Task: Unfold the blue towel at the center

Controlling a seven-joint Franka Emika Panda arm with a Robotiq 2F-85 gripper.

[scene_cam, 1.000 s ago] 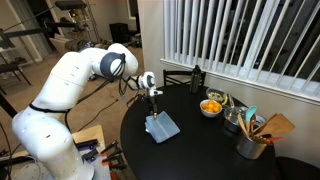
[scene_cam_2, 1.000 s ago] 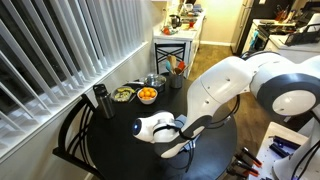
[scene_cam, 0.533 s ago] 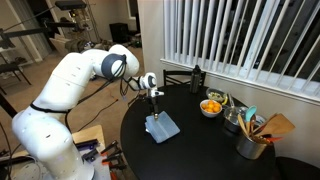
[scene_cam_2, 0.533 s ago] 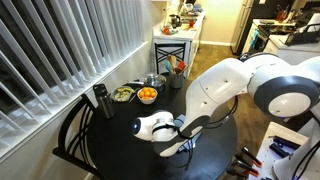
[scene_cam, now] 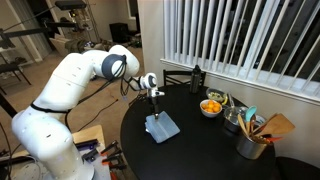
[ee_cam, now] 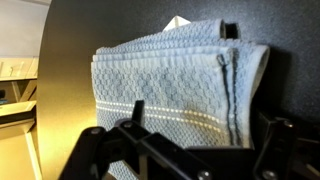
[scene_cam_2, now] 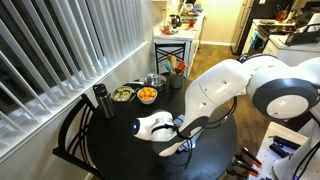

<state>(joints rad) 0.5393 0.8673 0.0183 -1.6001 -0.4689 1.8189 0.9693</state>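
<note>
The folded blue towel needs to be opened and unfolded, so the robot's gripper will next grab its top layer at the near edge, beside the folded edges.
A folded light blue towel (scene_cam: 162,126) with a waffle weave and a pale stripe lies on the round black table (scene_cam: 205,150). In the wrist view it (ee_cam: 170,85) fills the middle, with its folded edges to the right. My gripper (scene_cam: 155,107) hangs just above the towel's near edge. In the wrist view the gripper (ee_cam: 203,115) is open, its two dark fingers spread to either side of the towel's lower part and holding nothing. In an exterior view the arm and gripper (scene_cam_2: 183,128) hide most of the towel.
A bowl of oranges (scene_cam: 211,106) stands beyond the towel, also in an exterior view (scene_cam_2: 147,95). A dark bottle (scene_cam: 196,78) is near the window blinds. A pot of utensils (scene_cam: 255,137) and other dishes stand at the table's far side. A chair (scene_cam_2: 72,135) is by the table.
</note>
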